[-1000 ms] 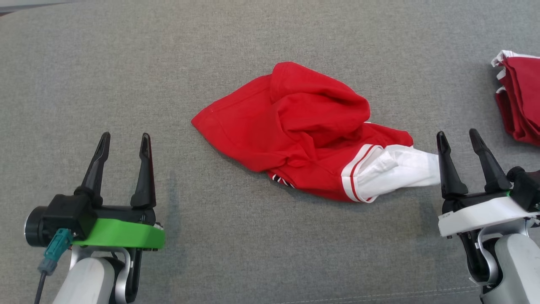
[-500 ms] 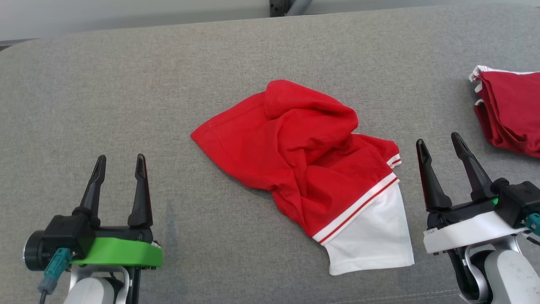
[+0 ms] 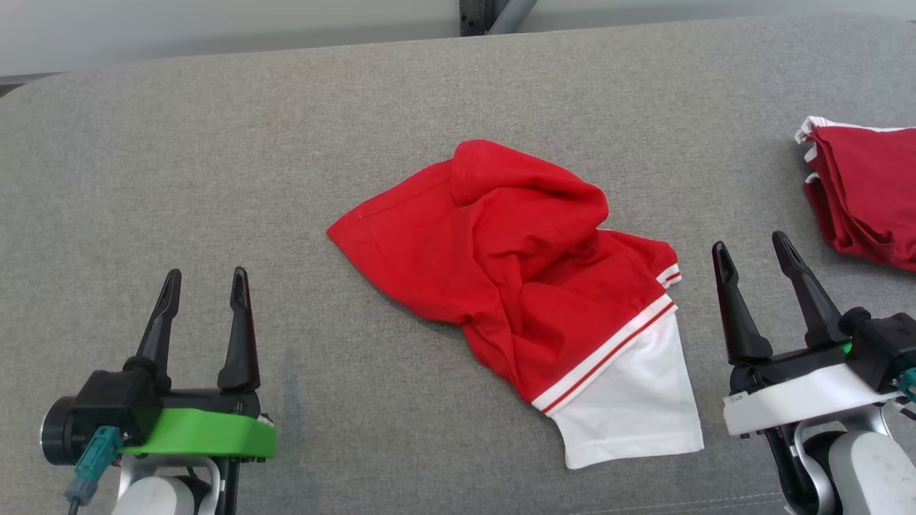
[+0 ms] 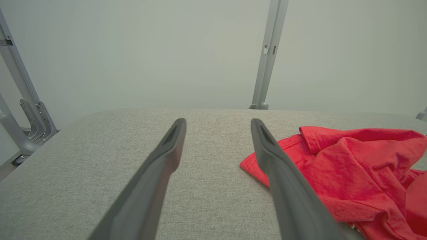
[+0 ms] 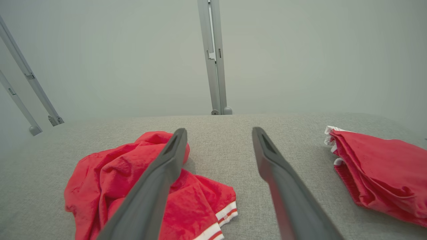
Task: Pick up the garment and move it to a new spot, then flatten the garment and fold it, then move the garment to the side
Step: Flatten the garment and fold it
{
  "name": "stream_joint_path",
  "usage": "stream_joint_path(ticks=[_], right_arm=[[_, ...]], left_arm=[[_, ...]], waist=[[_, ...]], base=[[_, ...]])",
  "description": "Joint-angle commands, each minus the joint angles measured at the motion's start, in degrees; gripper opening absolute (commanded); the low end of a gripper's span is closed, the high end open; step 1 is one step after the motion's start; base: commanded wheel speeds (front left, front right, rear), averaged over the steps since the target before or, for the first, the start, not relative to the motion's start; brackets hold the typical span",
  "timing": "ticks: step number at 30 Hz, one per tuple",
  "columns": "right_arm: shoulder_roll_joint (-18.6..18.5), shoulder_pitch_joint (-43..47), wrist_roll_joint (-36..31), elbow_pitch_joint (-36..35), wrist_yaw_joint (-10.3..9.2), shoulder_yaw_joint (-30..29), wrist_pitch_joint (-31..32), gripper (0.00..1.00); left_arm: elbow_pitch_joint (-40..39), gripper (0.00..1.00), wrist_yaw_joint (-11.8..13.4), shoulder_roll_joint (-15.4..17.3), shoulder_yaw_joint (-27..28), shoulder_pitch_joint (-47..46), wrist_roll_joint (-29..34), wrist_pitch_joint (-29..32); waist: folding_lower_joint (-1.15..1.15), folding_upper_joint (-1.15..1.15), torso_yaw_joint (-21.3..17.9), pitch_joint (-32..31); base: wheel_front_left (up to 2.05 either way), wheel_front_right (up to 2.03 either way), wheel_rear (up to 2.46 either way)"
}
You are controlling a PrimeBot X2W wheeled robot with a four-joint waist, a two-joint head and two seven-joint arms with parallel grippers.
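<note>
The right gripper grabs the white sleeve by its edge (image 3: 685,373) next, to move and straighten the garment.
A crumpled red garment (image 3: 501,250) with a white, red-striped sleeve (image 3: 630,400) lies in a heap mid-table; its red folds also appear in the left wrist view (image 4: 350,166) and the right wrist view (image 5: 116,176). My left gripper (image 3: 204,275) stands open at the lower left, well to the left of the garment, with nothing between its fingers. My right gripper (image 3: 751,243) stands open at the lower right, just right of the white sleeve and apart from it, also empty.
A folded stack of dark red garments (image 3: 866,186) lies at the right edge of the grey fabric table (image 3: 215,143), also seen as the stack (image 5: 380,170). Metal frame posts (image 3: 486,14) stand behind the table's far edge.
The white sleeve has spread out and now lies flat on the table. The right gripper has drawn slightly away. The head camera has tilted, shifting the whole picture down.
</note>
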Motion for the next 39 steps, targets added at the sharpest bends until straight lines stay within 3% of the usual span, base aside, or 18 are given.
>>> stream_joint_path(ticks=[1, 8, 15, 16, 17, 20, 29, 30, 32, 39], right_arm=[[0.05, 0.31, -0.18, -0.46, -0.02, -0.06, 0.15, 1.0], [0.01, -1.5, -0.07, -1.73, -0.02, 0.64, 0.66, 1.0], [0.6, -4.46, -0.51, -1.79, -0.02, 2.63, -0.05, 1.0], [0.6, -4.46, -0.51, -1.79, -0.02, 2.63, -0.05, 1.0], [0.86, -5.11, -0.45, -1.32, -0.02, 3.28, -0.34, 1.0], [1.23, -5.83, -0.39, -0.56, -0.02, 4.06, -1.05, 1.0], [1.87, -6.76, 0.16, 1.81, -0.02, 5.28, -2.59, 1.0], [1.87, -6.78, 0.24, 2.02, -0.02, 5.26, -2.6, 1.0], [1.86, -6.59, 0.35, 2.38, -0.02, 5.14, -2.79, 1.0], [1.87, -2.27, 0.42, 3.32, -0.02, 3.8, -1.81, 1.0]], left_arm=[[-0.4, 1.0, 0.23, 0.63, 0.1, -0.42, 0.02, -0.15], [-1.17, 1.0, -1.99, 1.4, -1.56, -7.13, 1.73, 0.94], [5.88, 1.0, -9.27, 1.62, -6.85, -20.05, 0.81, 8.4], [5.88, 1.0, -9.27, 1.62, -6.85, -20.05, 0.81, 8.4], [9.5, 1.0, -11.24, 1.59, -7.98, -22.56, 0.05, 10.71], [15.1, 1.0, -13.32, 1.52, -9.1, -25.63, -2.1, 13.91], [26.79, 1.0, -15.24, 2.28, -10.41, -30.37, -6.18, 17.9], [27.34, 0.76, -15.31, 2.29, -10.61, -30.62, -6.39, 17.87], [27.87, 0.0, -15.45, 2.44, -11.25, -30.78, -6.99, 17.63], [27.15, 0.0, -15.71, 3.32, -12.28, -29.17, -7.33, 14.6]], waist=[[0.0, 0.0, 0.06, 0.32], [0.0, 0.0, -0.28, 3.74], [0.0, 0.0, -3.27, 9.6], [0.0, 0.0, -3.27, 9.6], [0.0, 0.0, -4.2, 10.74], [0.0, 0.0, -5.35, 12.04], [0.0, 0.0, -6.63, 13.5], [0.0, 0.0, -6.63, 13.5], [0.0, 0.0, -6.53, 13.4], [0.0, 0.0, -5.84, 12.11]], base=[[0.0, 0.0, 0.0], [0.0, 0.0, 0.0], [0.0, 0.0, 0.0], [0.0, 0.0, 0.0], [0.0, 0.0, 0.0], [0.0, 0.0, 0.0], [0.0, 0.0, 0.0], [0.0, 0.0, 0.0], [0.0, 0.0, 0.0], [0.0, 0.0, 0.0]])
